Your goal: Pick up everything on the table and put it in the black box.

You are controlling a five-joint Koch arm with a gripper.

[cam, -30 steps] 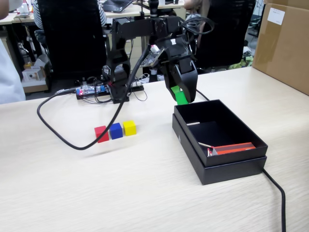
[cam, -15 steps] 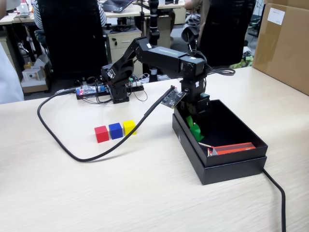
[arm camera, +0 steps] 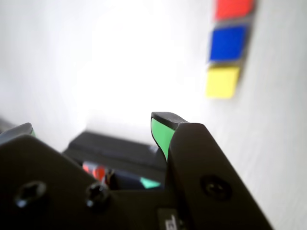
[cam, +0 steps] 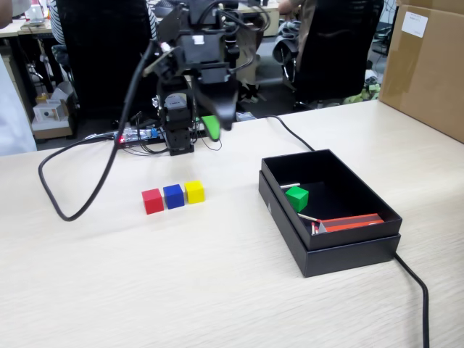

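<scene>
My gripper grabs the red cube by its body (cam: 153,201) next, for the black box.
Red (cam: 152,201), blue (cam: 173,196) and yellow (cam: 194,191) cubes stand in a row with small gaps between them on the beige table (cam: 181,290). The green cube (cam: 296,198) lies inside the black box (cam: 348,250) at the right. My gripper (cam: 216,125) hangs in the air behind the row, between the row and the box, open and empty. In the wrist view its green-padded jaws stand wide apart around the gripper's centre (arm camera: 93,123). That view also shows the red (arm camera: 233,8), blue (arm camera: 228,43) and yellow (arm camera: 222,81) cubes at the top right, and the box (arm camera: 115,148) with the green cube (arm camera: 149,182) below.
A red-and-white card (cam: 351,222) lies in the box. A black cable (cam: 80,181) loops over the table's left side and another (cam: 417,290) runs off the box's right corner. A brown carton (cam: 428,65) stands at the far right. Chairs stand behind the table.
</scene>
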